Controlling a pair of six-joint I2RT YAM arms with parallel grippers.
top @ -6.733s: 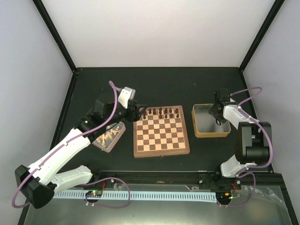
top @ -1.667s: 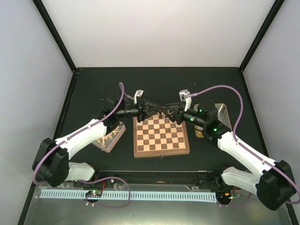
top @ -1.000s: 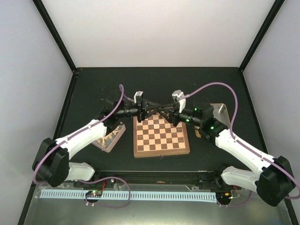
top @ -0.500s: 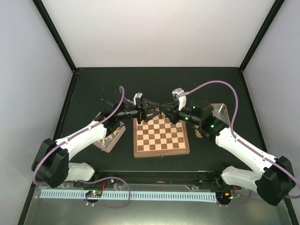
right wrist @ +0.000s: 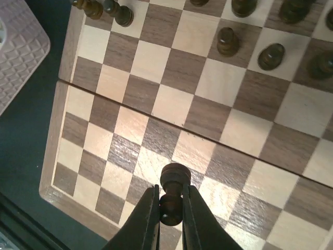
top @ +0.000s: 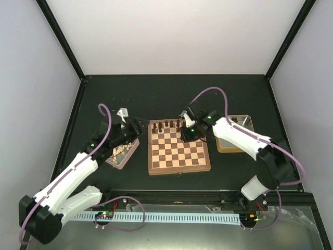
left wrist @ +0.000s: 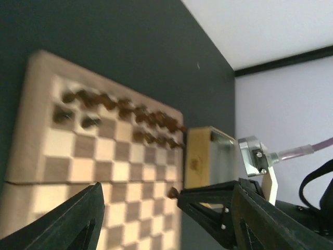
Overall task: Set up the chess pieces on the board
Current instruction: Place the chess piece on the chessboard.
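The pawn hangs short of the standing pieces, so if I opened now, the pawn would drop onto empty squares. My right gripper needs to first move the pawn toward them.
The board (top: 179,156) lies between the arms, with dark chess pieces (top: 171,125) lined along its far rows. My right gripper (top: 186,134) hangs over the board's far right part, shut on one dark pawn (right wrist: 174,177). The right wrist view shows that pawn clamped between the fingers (right wrist: 148,213), above empty squares of the board (right wrist: 171,104), with standing pieces (right wrist: 227,41) further up. My left gripper (top: 136,128) sits off the board's left edge, open and empty. In its own blurred view, the left gripper (left wrist: 166,229) faces the right gripper (left wrist: 179,194) and its pawn (left wrist: 171,192).
A tray (top: 112,159) holding pale cream pieces lies left of the board, under the left arm. A tan-sided box with a grey inside (top: 234,148) stands to the right of the board. Black posts frame the dark table at the back corners.
The two grippers met over the board's far edge. The right gripper shut on the pawn, the left opened and drew back to the left, and the right carried the pawn over the board.
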